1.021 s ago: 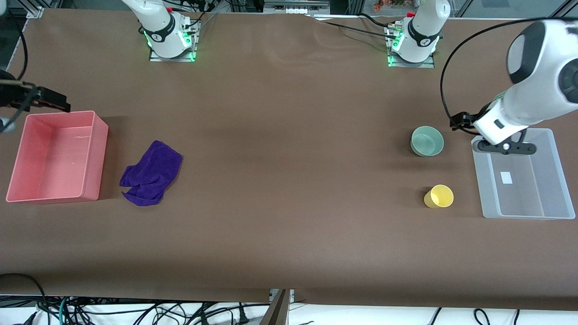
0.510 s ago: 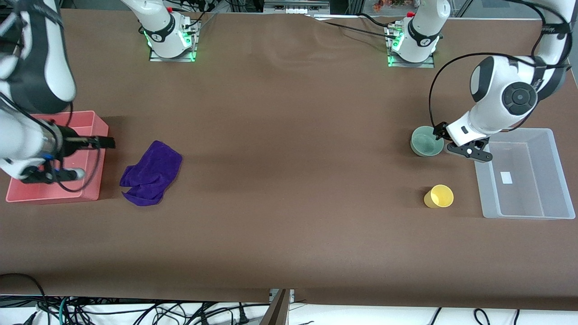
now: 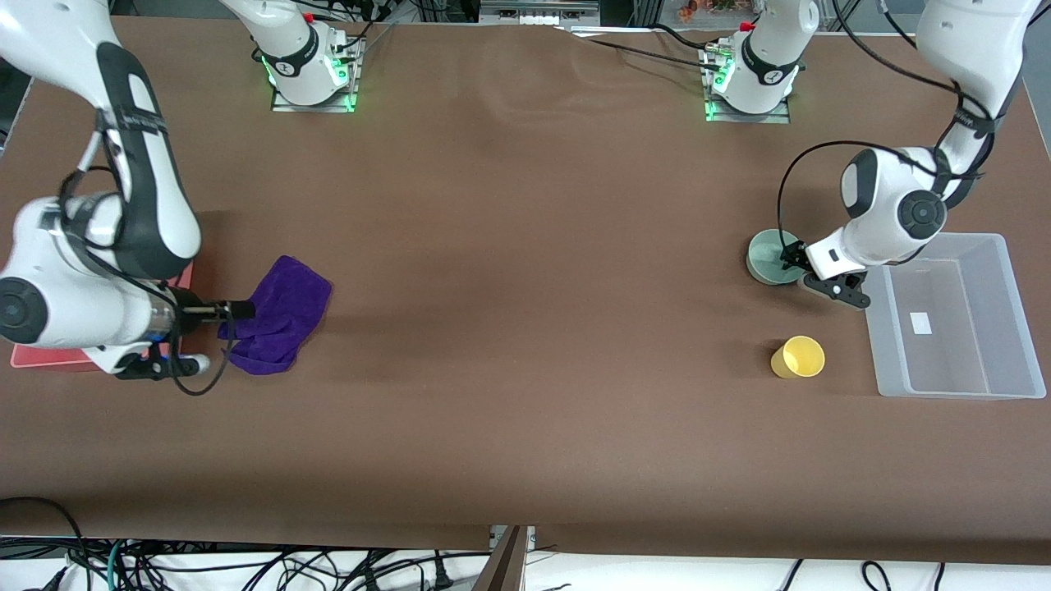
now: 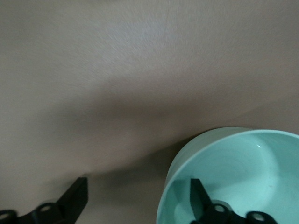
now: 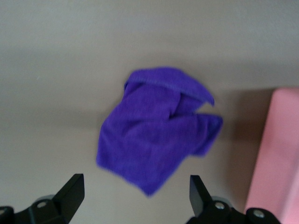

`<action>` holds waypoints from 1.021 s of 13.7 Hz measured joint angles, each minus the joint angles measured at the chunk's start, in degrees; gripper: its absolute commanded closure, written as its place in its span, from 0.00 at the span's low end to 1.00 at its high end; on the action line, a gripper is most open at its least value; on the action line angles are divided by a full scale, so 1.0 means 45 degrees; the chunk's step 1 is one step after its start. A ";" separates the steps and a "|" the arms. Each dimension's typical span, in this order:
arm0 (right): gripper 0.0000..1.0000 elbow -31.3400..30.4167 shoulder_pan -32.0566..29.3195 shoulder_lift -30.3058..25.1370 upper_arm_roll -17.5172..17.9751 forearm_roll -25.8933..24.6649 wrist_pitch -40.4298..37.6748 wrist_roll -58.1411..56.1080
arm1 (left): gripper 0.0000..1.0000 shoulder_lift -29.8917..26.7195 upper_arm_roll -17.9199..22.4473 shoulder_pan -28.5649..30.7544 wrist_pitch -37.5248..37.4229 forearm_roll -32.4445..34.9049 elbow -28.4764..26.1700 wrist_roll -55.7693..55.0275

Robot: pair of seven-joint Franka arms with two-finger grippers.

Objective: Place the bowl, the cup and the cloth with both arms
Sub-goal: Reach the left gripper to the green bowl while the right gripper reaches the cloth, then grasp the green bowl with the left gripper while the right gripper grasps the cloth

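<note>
The robot's right gripper needs to place the purple cloth in the pink bin, so next it needs to grab the purple cloth's flat part (image 5: 138, 156) opposite the folded hem.
The pale green bowl (image 3: 768, 256) stands toward the left arm's end of the table. My left gripper (image 3: 793, 264) is open at the bowl's rim. In the left wrist view the gripper (image 4: 138, 201) has one finger inside the bowl (image 4: 243, 168) and the other outside over the table. The yellow cup (image 3: 798, 358) stands nearer the front camera than the bowl. The purple cloth (image 3: 281, 314) lies crumpled toward the right arm's end. My right gripper (image 3: 234, 312) is open and well above the cloth's edge. In the right wrist view the cloth (image 5: 159, 135) lies just ahead of the open gripper (image 5: 135, 193).
A clear plastic bin (image 3: 998, 316) sits beside the bowl and cup at the left arm's end. A pink bin (image 3: 41, 359) beside the cloth is mostly hidden by the right arm; its wall shows in the right wrist view (image 5: 278, 154).
The right arm has swung from over the pink bin to well above the cloth's edge. The left arm has moved from over the clear bin down to the bowl's rim.
</note>
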 measured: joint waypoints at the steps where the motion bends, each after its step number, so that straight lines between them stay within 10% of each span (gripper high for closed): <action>1: 0.01 -0.0599 -0.0020 0.0098 -0.0023 0.0000 0.1181 0.0000 | 1.00 0.0085 -0.0001 0.0004 0.0093 0.0001 0.0035 0.0001; 7: 0.01 -0.3795 -0.0062 0.0191 -0.0120 0.0000 0.6056 0.0000 | 1.00 -0.0022 -0.0029 0.0006 0.0092 0.0001 0.0186 0.0008; 8: 0.14 -0.4234 -0.0062 0.0208 -0.0122 0.0000 0.6735 0.0000 | 1.00 -0.0022 -0.0043 0.0005 0.0080 0.0001 0.0204 0.0014; 11: 1.00 -0.4938 -0.0062 0.0352 -0.0134 0.0000 0.7674 0.0000 | 1.00 -0.0062 -0.0238 0.0003 0.0021 0.0001 0.0232 0.0014; 14: 1.00 -0.4953 -0.0062 0.0335 -0.0135 0.0000 0.7667 0.0000 | 1.00 -0.0387 -0.0357 0.0003 -0.0538 0.0000 0.0475 0.0013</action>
